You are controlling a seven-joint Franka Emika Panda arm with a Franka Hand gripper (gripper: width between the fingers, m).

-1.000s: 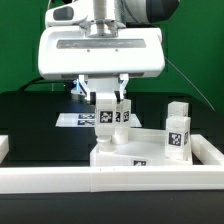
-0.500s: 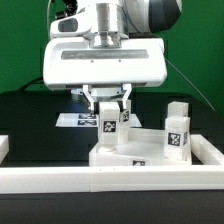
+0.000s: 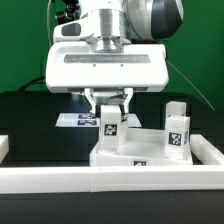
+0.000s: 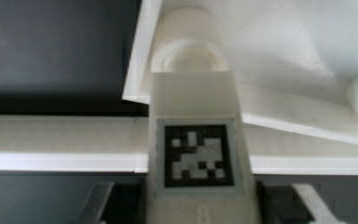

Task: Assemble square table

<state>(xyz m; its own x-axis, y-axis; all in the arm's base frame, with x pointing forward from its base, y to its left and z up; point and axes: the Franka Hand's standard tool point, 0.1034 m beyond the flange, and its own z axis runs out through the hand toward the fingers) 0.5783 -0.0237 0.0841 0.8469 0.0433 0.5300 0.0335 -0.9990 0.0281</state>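
Note:
My gripper should open now, because the lower end of the white leg is standing on the near corner of the square table top.
My gripper (image 3: 109,109) is shut on a short white tagged leg (image 3: 109,125) and holds it upright, with its lower end at the corner of the square table top (image 3: 150,152) nearest the exterior view's left. In the wrist view the leg (image 4: 197,110) runs out from between the fingers (image 4: 114,200) of the gripper (image 4: 197,205), tag facing the camera. Its rounded tip meets the white slab (image 4: 282,50). Two more tagged legs (image 3: 177,135) (image 3: 178,107) stand upright at the exterior view's right, by the slab's far side.
A long white border rail (image 3: 110,182) runs along the front, with a raised end (image 3: 3,147) at the exterior view's left. The marker board (image 3: 72,120) lies flat on the black table behind the leg. A green backdrop stands behind.
The hand has moved down with the leg in it. The leg showed one tagged face before and still does. The slab and the other legs have not moved.

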